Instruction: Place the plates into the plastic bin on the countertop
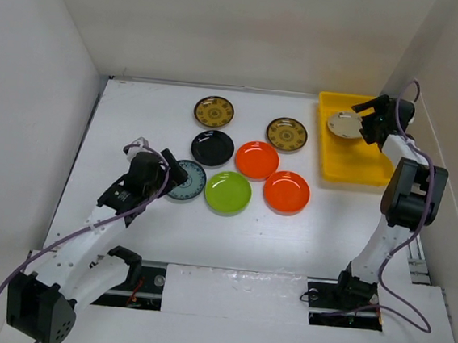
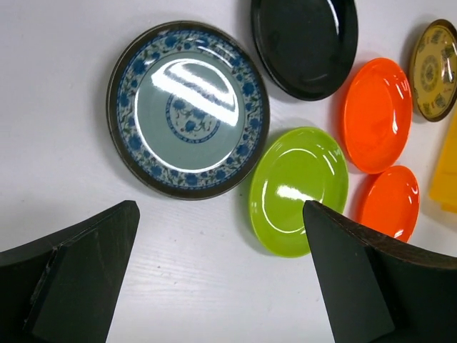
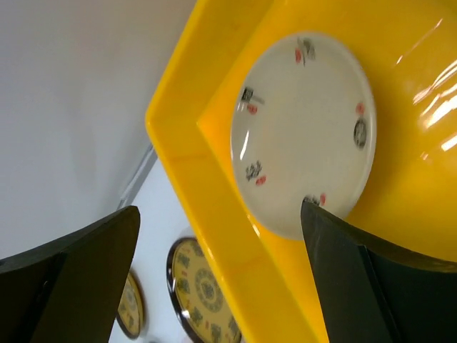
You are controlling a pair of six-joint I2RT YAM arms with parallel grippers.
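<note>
My left gripper grabs the blue-grey patterned plate's rim away from the bin (image 1: 352, 157) next, which leaves the opposite rim for the handover to my right gripper.
The yellow plastic bin (image 1: 352, 157) stands at the right of the white countertop (image 1: 143, 220), with the cream plate (image 1: 345, 124) lying in its far end. My right gripper (image 1: 366, 120) hovers open over that plate (image 3: 303, 132) and holds nothing. My left gripper (image 1: 164, 169) is open just left of the blue-grey patterned plate (image 1: 187, 180), which shows ahead of its fingers (image 2: 187, 108). The black plate (image 1: 213, 147), lime green plate (image 1: 228, 192), two orange plates (image 1: 257, 160) (image 1: 286, 192) and two brown-gold plates (image 1: 214, 112) (image 1: 287, 134) lie on the countertop.
White walls (image 1: 24, 111) close in the countertop on three sides. The bin's rim (image 3: 193, 171) stands between my right fingers in the wrist view. The arm bases sit at the near edge (image 1: 226, 289).
</note>
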